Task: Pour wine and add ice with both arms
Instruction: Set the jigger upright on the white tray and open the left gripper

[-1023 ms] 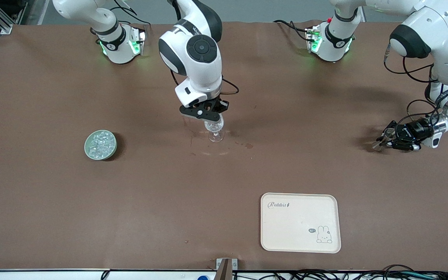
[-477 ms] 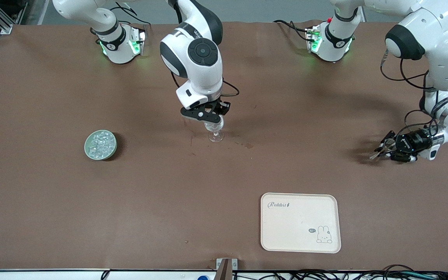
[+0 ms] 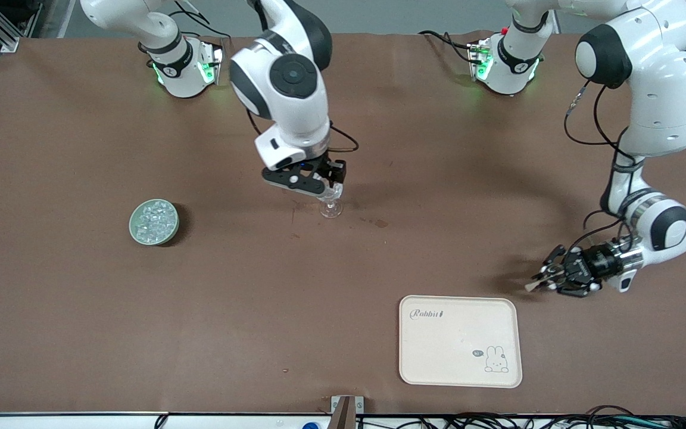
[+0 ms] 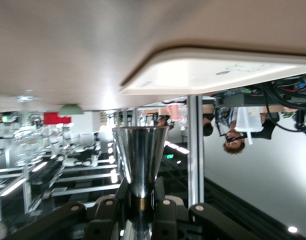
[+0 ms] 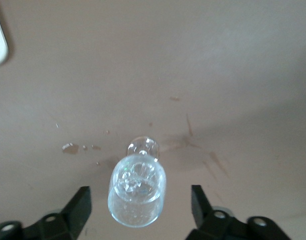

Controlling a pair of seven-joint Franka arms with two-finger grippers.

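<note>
The metal cup [image 4: 140, 150] hangs upright but short of the cream tray [image 4: 208, 70], so my left gripper should move it toward the tray before letting go of it.
A clear stemmed glass [image 3: 331, 205] stands mid-table with a few ice cubes [image 5: 138, 177] in its bowl [image 5: 137, 195]. My right gripper [image 3: 310, 182] hovers just above it, open, its fingers [image 5: 80, 202] apart on either side of the rim without touching it. More ice [image 3: 153, 219] fills a small green bowl [image 3: 134, 233] toward the right arm's end. My left gripper [image 3: 548, 280] is low over the table beside the tray, shut on a shiny metal cone-shaped cup [image 4: 140, 150], held upright at its narrow waist.
A cream tray [image 3: 460, 341] with a rabbit print lies near the front edge; it also shows in the left wrist view [image 4: 208, 70]. Small wet spots [image 3: 382, 223] mark the brown mat beside the glass. Both arm bases stand along the back edge.
My left arm has swung the metal cup from the left arm's end of the table toward the tray. My right gripper has shifted slightly, still over the glass.
</note>
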